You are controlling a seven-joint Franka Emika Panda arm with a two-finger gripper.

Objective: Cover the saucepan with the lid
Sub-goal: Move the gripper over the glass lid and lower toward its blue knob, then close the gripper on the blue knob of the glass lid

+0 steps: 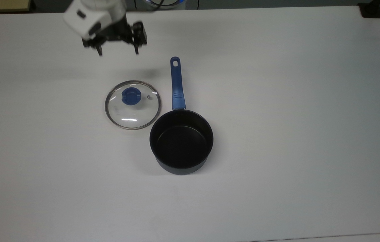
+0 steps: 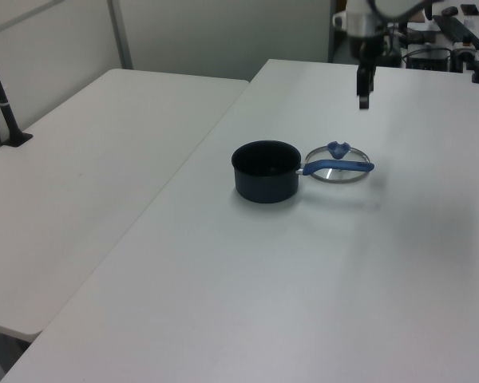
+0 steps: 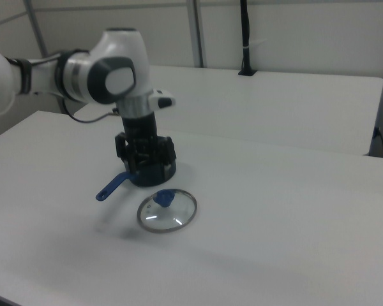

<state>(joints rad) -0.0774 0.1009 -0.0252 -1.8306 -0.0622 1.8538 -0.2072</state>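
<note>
The glass lid next needs to be held by its blue knob (image 2: 338,149) in my gripper, so that I can put the lid on the saucepan (image 2: 265,170).
The lid (image 1: 132,104), clear glass with a metal rim and a blue knob (image 1: 130,96), lies flat on the white table (image 1: 277,101). Just to the top view's right of it stands the saucepan (image 1: 181,141), dark and empty, its blue handle (image 1: 176,84) pointing to the far edge. My gripper (image 1: 118,52) hangs open in the air beyond the lid, fingers wide apart and holding nothing. In the left view the gripper (image 2: 363,100) is above and behind the lid (image 2: 335,172) and saucepan (image 2: 265,170). In the right view the gripper (image 3: 145,160) covers most of the saucepan (image 3: 154,173), with the lid (image 3: 168,211) in front.
A second white table (image 2: 80,159) adjoins on the left view's left, with a black clamped post (image 2: 4,96). A black object (image 1: 371,10) sits at the table's far right corner in the top view. Equipment (image 2: 431,40) stands behind the table's far end.
</note>
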